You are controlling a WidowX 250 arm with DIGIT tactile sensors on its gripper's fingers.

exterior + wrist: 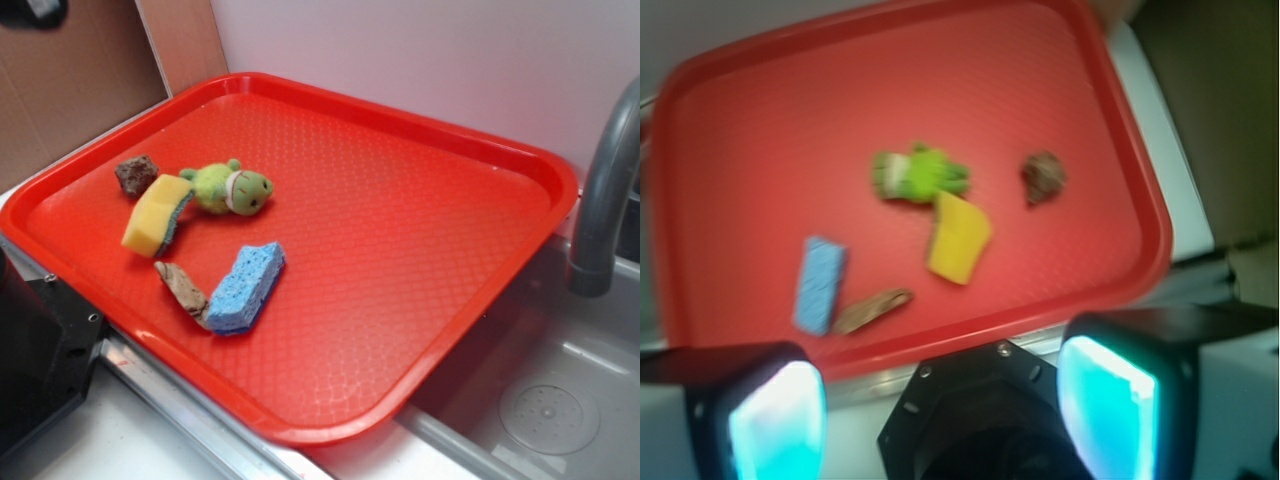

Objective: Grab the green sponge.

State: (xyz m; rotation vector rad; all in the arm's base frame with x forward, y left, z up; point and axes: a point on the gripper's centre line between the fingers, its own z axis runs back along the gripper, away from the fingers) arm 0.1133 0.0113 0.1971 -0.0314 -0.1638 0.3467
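Note:
My gripper takes hold of the yellow sponge (157,214) by its long sides next and picks it off the red tray.
The green sponge (157,214), yellow foam with a thin dark-green layer on its right side, lies on the left part of the red tray (450,250). In the wrist view the sponge (958,237) shows as a yellow block in the middle of the tray (760,120), just below the turtle toy. My gripper (940,410) is open and empty, its cyan pads (1107,405) wide apart. It hangs high above the robot's black base, outside the tray's near edge and well away from the sponge.
A green plush turtle (228,187) touches the sponge's far side. A blue sponge (245,287), a brown strip (182,290) and a brown lump (136,175) lie close by. The black robot base (40,350) is at front left. A grey faucet (605,200) and sink (540,400) are at the right.

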